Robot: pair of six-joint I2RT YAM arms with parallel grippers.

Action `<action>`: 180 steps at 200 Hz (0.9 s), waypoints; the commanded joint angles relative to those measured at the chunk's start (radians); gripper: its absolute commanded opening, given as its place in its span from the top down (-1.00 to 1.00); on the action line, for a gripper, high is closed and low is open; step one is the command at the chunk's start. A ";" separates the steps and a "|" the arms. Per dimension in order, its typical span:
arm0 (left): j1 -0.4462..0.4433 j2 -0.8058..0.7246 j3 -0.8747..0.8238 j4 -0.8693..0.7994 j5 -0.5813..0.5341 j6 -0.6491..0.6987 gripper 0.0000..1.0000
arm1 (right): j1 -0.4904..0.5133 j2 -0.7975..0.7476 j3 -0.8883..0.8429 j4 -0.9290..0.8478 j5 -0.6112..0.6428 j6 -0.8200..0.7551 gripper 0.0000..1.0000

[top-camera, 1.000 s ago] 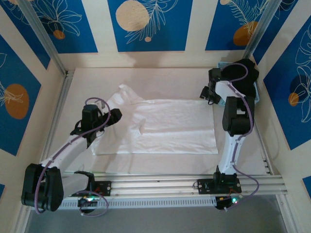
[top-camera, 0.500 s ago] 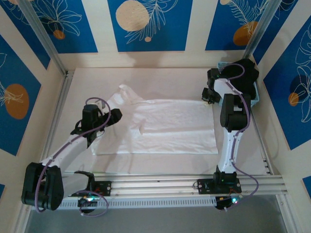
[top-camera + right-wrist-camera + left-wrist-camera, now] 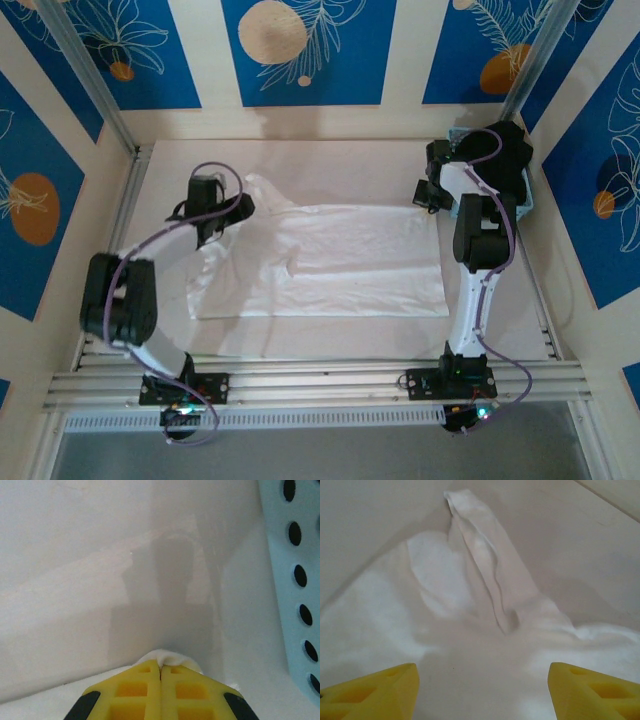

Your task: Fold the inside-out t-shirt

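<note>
I will fold that side over next. My left gripper will grab the t-shirt's far sleeve end [image 3: 256,183] [image 3: 464,505] for this, matching my right gripper at the t-shirt's far corner.
The inside-out t-shirt [image 3: 340,262] lies spread and wrinkled on the white table, its body a broad rectangle with a sleeve pointing to the far left. My left gripper [image 3: 238,208] hangs open over that sleeve end. In the left wrist view its yellow fingers [image 3: 380,690] stand wide apart above the white cloth [image 3: 470,645], with a narrow folded strip [image 3: 485,555] running away ahead. My right gripper [image 3: 425,197] is at the shirt's far right corner. In the right wrist view it [image 3: 160,667] is shut on a small bunch of white cloth [image 3: 169,656].
A light blue perforated basket [image 3: 530,195] stands at the far right, close beside the right gripper, and its wall [image 3: 295,555] fills the right side of the wrist view. Aluminium rails [image 3: 320,380] run along the near edge. Bare table [image 3: 330,160] lies beyond the shirt.
The left arm has swung from the near left up to the shirt's far left sleeve. The right gripper has closed on the shirt's far right corner.
</note>
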 commanded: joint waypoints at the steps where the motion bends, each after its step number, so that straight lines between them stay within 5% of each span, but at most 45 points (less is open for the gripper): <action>1: 0.038 0.144 0.172 -0.072 -0.011 0.058 -0.33 | 0.010 -0.058 -0.011 0.020 0.015 -0.031 0.98; 127: 0.048 0.863 1.170 -0.627 -0.030 0.221 -0.08 | 0.016 -0.076 -0.007 0.034 -0.033 -0.050 0.99; 180: 0.017 0.974 1.344 -0.724 -0.047 0.267 0.12 | 0.017 -0.079 -0.014 0.037 -0.041 -0.055 0.98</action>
